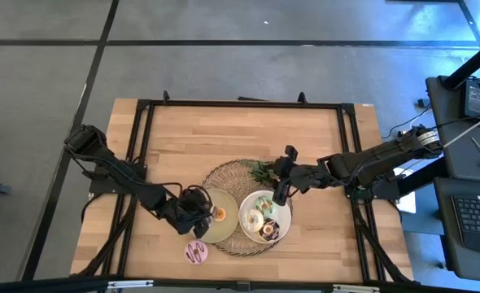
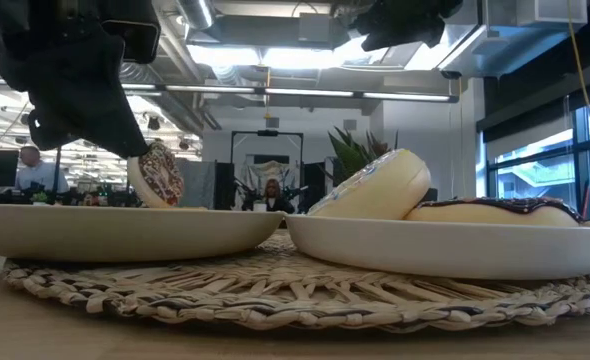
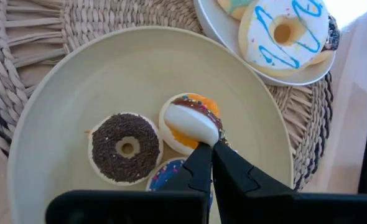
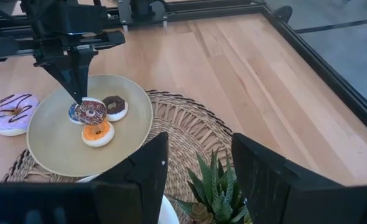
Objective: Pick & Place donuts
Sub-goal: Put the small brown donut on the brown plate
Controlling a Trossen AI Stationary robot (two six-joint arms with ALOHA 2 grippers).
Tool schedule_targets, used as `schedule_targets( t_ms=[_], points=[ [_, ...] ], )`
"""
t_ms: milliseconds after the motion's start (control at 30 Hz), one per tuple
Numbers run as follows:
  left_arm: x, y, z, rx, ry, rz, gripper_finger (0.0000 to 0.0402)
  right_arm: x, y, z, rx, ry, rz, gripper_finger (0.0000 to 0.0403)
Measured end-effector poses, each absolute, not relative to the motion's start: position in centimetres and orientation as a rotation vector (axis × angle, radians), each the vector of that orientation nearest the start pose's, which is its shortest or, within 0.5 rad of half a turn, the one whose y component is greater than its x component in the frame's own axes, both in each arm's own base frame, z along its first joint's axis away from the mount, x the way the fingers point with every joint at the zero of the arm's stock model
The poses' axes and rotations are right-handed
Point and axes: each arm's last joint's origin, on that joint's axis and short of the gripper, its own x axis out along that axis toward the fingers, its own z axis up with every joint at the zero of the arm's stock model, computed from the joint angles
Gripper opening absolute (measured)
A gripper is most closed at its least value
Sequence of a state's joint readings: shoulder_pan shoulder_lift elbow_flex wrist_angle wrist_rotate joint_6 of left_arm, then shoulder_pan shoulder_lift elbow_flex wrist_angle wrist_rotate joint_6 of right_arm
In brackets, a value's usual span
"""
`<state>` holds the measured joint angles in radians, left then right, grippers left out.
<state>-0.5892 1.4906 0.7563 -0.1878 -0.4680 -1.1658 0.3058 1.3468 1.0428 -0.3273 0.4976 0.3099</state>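
The brown sprinkled donut's edge reaches the orange donut [image 3: 178, 138] in the plate and the brown sprinkled donut would settle there, so it is time for my left gripper to release it.
My left gripper [image 1: 198, 207] is over the beige plate [image 1: 211, 196] and shut on a brown sprinkled donut [image 4: 90, 112]. A chocolate donut [image 3: 124, 148], an orange donut [image 4: 97, 133] and a blue sprinkled one [image 3: 170, 175] lie flat in that plate. My right gripper [image 4: 199, 168] hangs open above the green sprig [image 4: 216, 186], touching nothing. The white plate [image 1: 287, 218] holds a cream donut with blue stripes [image 3: 285, 31], which leans on its neighbours, and a chocolate one [image 2: 495, 210]. A pink striped donut [image 1: 197, 251] lies on the table near the front edge. My left gripper pinches the brown sprinkled donut by its upper rim [image 3: 203, 132] between its two fingertips [image 3: 199, 155], coming from above and slanting down. The donut stands tilted on edge [image 2: 157, 175], cream underside toward the wrist camera. Its lower edge is hidden behind the plate's rim.
Both plates sit side by side on a round woven mat [image 1: 224, 175] in the middle of the wooden table. A black frame [image 1: 240, 104] runs around the table's edges. Bare wood lies beyond the mat toward the far edge and both sides.
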Motion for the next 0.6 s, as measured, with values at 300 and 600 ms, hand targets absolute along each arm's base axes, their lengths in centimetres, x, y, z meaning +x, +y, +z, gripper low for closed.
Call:
schedule_targets(
  t_ms=[300,600],
  points=[
    [23.77,-14.28,17.23,-0.623,0.728,0.355,0.0014,27.88,7.35,28.91,0.050,0.552,-0.273,0.0178],
    [23.75,-14.37,17.19,-0.642,0.753,0.336,0.0024,27.88,7.35,28.91,0.050,0.553,-0.273,0.0178]
  ],
)
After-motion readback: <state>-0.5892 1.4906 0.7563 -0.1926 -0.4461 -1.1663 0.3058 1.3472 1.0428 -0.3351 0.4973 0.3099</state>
